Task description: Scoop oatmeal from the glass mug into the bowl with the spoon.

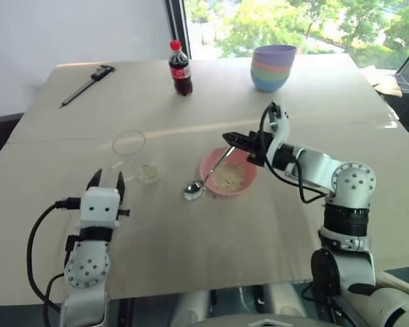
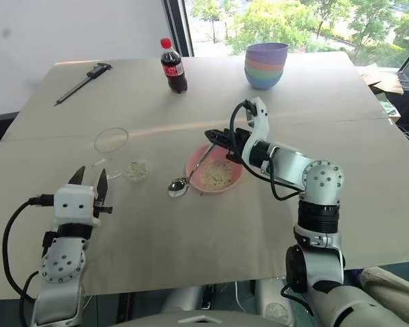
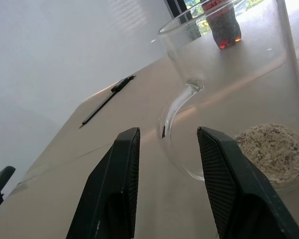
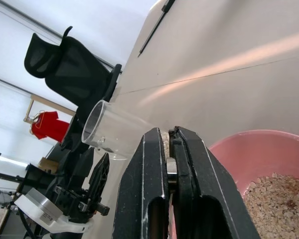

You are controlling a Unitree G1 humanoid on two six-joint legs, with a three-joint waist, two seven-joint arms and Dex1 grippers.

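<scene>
My left gripper will next grab the mug by its slim clear handle (image 1: 116, 165), because the mug's glass body (image 1: 138, 157) is wider than my open fingers.
The glass mug (image 1: 131, 154) stands upright left of centre, with a small heap of oatmeal (image 1: 148, 173) in its bottom. My left gripper (image 1: 107, 181) is open just short of the mug, apart from it; in the left wrist view the mug's handle (image 3: 177, 107) lies ahead between the open fingers. The pink bowl (image 1: 252, 174) sits at the centre and holds more oatmeal (image 1: 229, 178). My right gripper (image 1: 230, 139) is shut on the handle end of the spoon (image 1: 193, 190). The spoon slants down across the bowl's left rim, its scoop low over the table beside the bowl.
At the far side of the table stand a cola bottle (image 1: 180, 68) and a stack of coloured bowls (image 1: 273, 67). A dark caliper-like tool (image 1: 87, 85) lies at the far left. A black chair (image 4: 72, 69) stands beyond the table's left edge.
</scene>
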